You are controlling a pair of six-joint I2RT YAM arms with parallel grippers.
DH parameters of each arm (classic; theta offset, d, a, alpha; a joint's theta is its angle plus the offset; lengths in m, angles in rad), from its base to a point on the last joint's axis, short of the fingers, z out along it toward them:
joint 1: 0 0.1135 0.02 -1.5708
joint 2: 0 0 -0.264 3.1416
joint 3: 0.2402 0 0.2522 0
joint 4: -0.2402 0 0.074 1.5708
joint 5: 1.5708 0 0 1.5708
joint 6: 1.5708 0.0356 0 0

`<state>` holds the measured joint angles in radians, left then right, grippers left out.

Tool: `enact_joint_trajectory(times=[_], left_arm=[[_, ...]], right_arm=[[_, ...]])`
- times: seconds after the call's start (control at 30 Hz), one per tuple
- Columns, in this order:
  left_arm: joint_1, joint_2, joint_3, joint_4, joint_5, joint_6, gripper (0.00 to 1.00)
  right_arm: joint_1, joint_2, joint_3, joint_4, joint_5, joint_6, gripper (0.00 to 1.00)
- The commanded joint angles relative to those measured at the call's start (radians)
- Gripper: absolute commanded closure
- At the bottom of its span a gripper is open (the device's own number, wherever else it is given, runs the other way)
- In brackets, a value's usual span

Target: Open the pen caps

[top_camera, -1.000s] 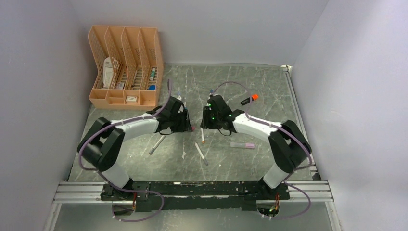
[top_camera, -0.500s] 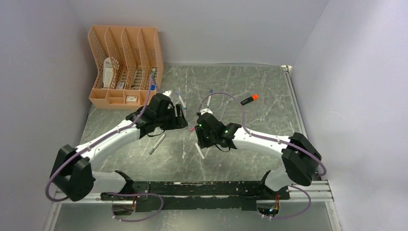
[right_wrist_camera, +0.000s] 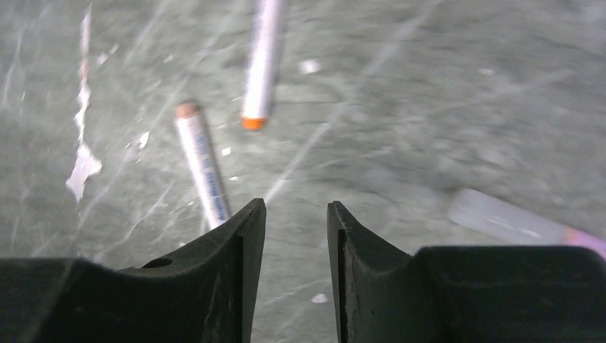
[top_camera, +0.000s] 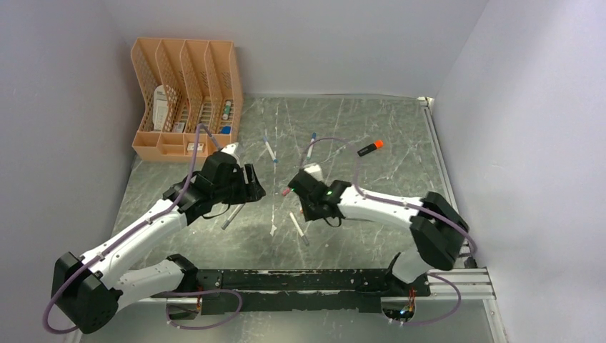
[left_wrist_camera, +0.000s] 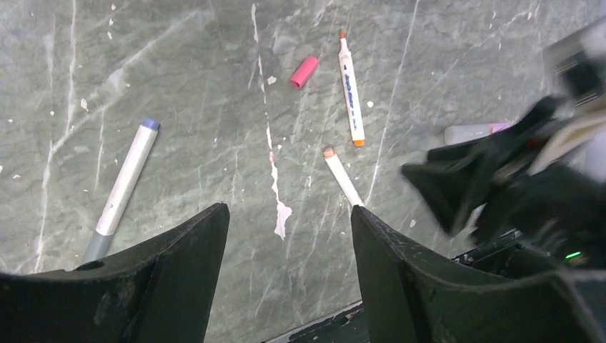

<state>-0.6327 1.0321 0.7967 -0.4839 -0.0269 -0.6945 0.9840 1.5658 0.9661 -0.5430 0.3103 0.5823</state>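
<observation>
My right gripper grabs the grey pen by its grey body [right_wrist_camera: 504, 216] next, which leaves the pink cap free for my left gripper to open.
A loose pink pen cap [left_wrist_camera: 304, 71] lies on the table between the arms, also visible from above as the pink pen cap [top_camera: 285, 191]. A grey pen with a blue cap [left_wrist_camera: 149, 123] lies to its left. Two white pens [left_wrist_camera: 350, 89] [right_wrist_camera: 202, 161] with orange ends lie near the middle, the farther one uncapped and the nearer one with a grey cap. A grey pen with a pink cap [right_wrist_camera: 586, 239] lies to the right. My left gripper [left_wrist_camera: 289, 211] [top_camera: 256, 184] hangs open and empty above the table. My right gripper [right_wrist_camera: 295, 205] [top_camera: 306, 209] is open by a narrow gap, empty, just above the white pens.
An orange desk organizer [top_camera: 184, 100] stands at the back left. A black marker [top_camera: 369, 148] with an orange tip lies at the back right. Two thin pens [top_camera: 269, 148] [top_camera: 311, 143] lie behind the grippers. The right arm [left_wrist_camera: 514, 179] fills the right of the left wrist view.
My left arm has risen and moved left and its jaws have spread wider. My right gripper has moved nearer, over the white pens.
</observation>
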Motion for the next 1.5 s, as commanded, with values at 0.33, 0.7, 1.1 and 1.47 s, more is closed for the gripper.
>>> enact_joint_trajectory(times=[0.33,0.7,1.1,1.47], left_arm=[[-0.007,0.063,-0.018,0.068,0.054,0.013,0.27],[-0.007,0.072,-0.030,0.090,0.079,0.022,0.27],[-0.007,0.104,-0.052,0.133,0.097,0.022,0.27],[-0.007,0.129,-0.037,0.138,0.096,0.033,0.27]], right_arm=[[-0.396,-0.229,-0.093,-0.318,0.124,0.467,0.38],[-0.444,-0.097,0.014,-0.518,0.158,0.710,0.21],[-0.464,-0.042,-0.034,-0.465,0.087,0.762,0.26],[-0.467,-0.001,-0.120,-0.348,0.059,0.803,0.30]])
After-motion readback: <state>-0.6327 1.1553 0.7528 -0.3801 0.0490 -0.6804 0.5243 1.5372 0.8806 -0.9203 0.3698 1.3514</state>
